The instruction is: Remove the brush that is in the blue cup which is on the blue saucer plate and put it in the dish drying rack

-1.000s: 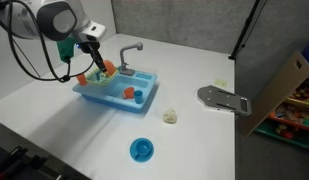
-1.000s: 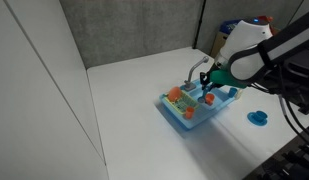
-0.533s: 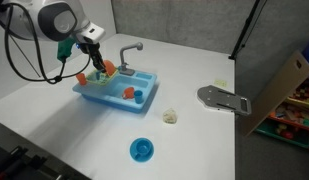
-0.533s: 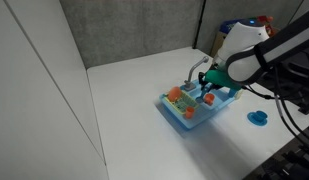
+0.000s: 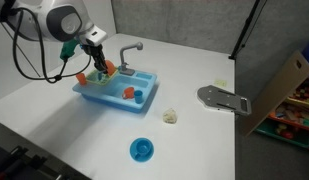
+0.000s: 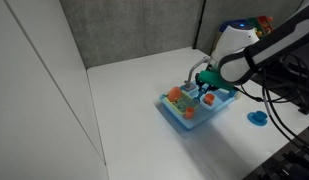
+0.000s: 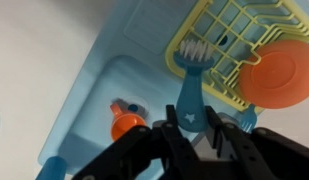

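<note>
The bristles still hang a little above the yellow grid of the dish drying rack, so the brush comes down next, before my gripper releases it.
My gripper is shut on the blue handle of the brush. Its white bristles lie over the yellow grid of the dish drying rack. In both exterior views the gripper hangs low over the rack half of the light-blue toy sink. The blue cup stands on the blue saucer plate near the table's front, well away from the gripper; it also shows as a small blue spot.
An orange plate stands in the rack, and an orange cup lies in the basin. A grey faucet rises behind the sink. On the table lie a small pale object and a flat grey piece. A shelf of toy bins stands beside the table.
The arm has shifted only slightly above the rack, with the brush still held. The jaws have stayed shut.
</note>
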